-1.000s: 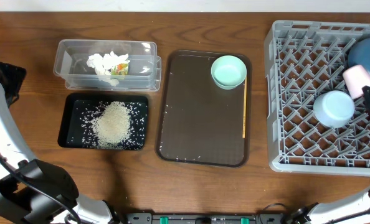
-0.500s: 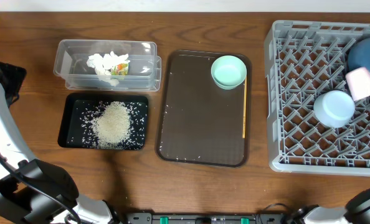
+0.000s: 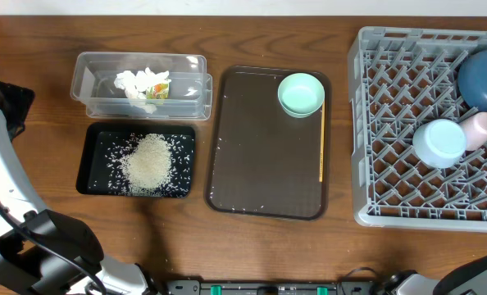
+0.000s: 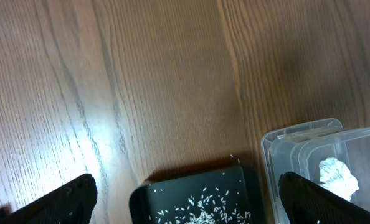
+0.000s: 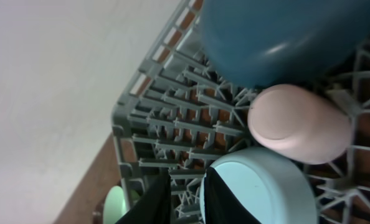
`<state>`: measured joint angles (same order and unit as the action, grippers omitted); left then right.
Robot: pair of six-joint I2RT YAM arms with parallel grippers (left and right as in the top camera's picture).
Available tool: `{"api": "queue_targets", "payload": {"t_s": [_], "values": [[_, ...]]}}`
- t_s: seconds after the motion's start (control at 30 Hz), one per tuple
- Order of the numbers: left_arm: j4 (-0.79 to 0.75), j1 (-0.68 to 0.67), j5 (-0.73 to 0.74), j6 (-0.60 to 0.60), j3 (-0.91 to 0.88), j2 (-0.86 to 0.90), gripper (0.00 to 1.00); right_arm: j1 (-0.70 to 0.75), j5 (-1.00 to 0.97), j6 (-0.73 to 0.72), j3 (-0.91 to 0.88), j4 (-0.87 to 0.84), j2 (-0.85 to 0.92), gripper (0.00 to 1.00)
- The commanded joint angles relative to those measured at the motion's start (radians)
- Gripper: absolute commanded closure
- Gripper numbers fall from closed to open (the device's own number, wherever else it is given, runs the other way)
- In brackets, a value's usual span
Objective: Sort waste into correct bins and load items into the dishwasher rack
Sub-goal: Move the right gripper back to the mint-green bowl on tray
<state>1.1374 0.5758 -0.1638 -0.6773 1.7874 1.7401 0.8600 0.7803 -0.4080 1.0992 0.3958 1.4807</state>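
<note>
The mint green bowl needs to be tilted on edge into the dishwasher rack point(image 3: 391, 123), so my right gripper will next grab it by its rim point(image 3: 320, 98), pinching the bowl's side.
The grey dishwasher rack point(image 3: 391, 123) holds the dark blue plate point(image 3: 483, 75), the pink cup point(image 3: 480, 127) on its side and the light blue bowl point(image 3: 439, 142). The mint green bowl point(image 3: 301, 93) and the wooden stick point(image 3: 321, 147) lie on the brown tray. Tissue point(image 3: 143, 84) is in the clear tub point(image 3: 92, 74), and rice point(image 3: 151, 162) in the black tray point(image 3: 96, 168). My right gripper point(image 5: 188, 202) hangs over the rack, jaws slightly open and empty, with the cup point(image 5: 300, 121) and bowl point(image 5: 266, 186) below it. My left gripper point(image 4: 191, 199) is wide open above the bare table, left of the black tray point(image 4: 191, 190).
The brown serving tray point(image 3: 260, 164) lies between the bins and the rack. My left arm point(image 3: 6, 164) runs along the table's left side. Bare wood lies beyond the black tray and tub point(image 4: 297, 146) in the left wrist view.
The pink cup has left my right gripper and settled lower in the rack, against the light blue bowl. The right gripper has pulled out of the overhead view.
</note>
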Motion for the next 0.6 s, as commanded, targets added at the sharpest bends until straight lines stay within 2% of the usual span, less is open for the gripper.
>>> {"api": "queue_targets", "payload": {"t_s": [0.0,0.13,0.33,0.4,0.43,0.47,0.57], "values": [[0.003,0.004,-0.006,0.003,0.002,0.005,0.05,-0.087,-0.15,0.022,-0.003,0.006,-0.016,0.84],[0.003,0.004,-0.006,0.003,0.002,0.005,0.05,-0.211,-0.227,0.073,-0.003,0.01,-0.016,0.83],[0.003,0.004,-0.006,0.003,0.002,0.005,0.05,-0.483,-0.231,0.111,-0.003,-0.032,-0.016,0.73],[0.003,0.004,-0.006,0.003,0.002,0.005,0.05,-0.598,-0.238,0.117,-0.003,-0.078,-0.016,0.67],[0.003,0.004,-0.005,0.003,0.002,0.005,0.05,-0.651,-0.259,0.117,-0.002,-0.1,-0.016,0.59],[0.003,0.004,-0.006,0.003,0.002,0.005,0.05,-0.723,-0.305,0.117,0.0,-0.125,-0.016,0.5],[0.003,0.004,-0.006,0.003,0.002,0.005,0.05,-0.918,-0.489,0.191,0.026,-0.144,-0.009,0.41]]}}
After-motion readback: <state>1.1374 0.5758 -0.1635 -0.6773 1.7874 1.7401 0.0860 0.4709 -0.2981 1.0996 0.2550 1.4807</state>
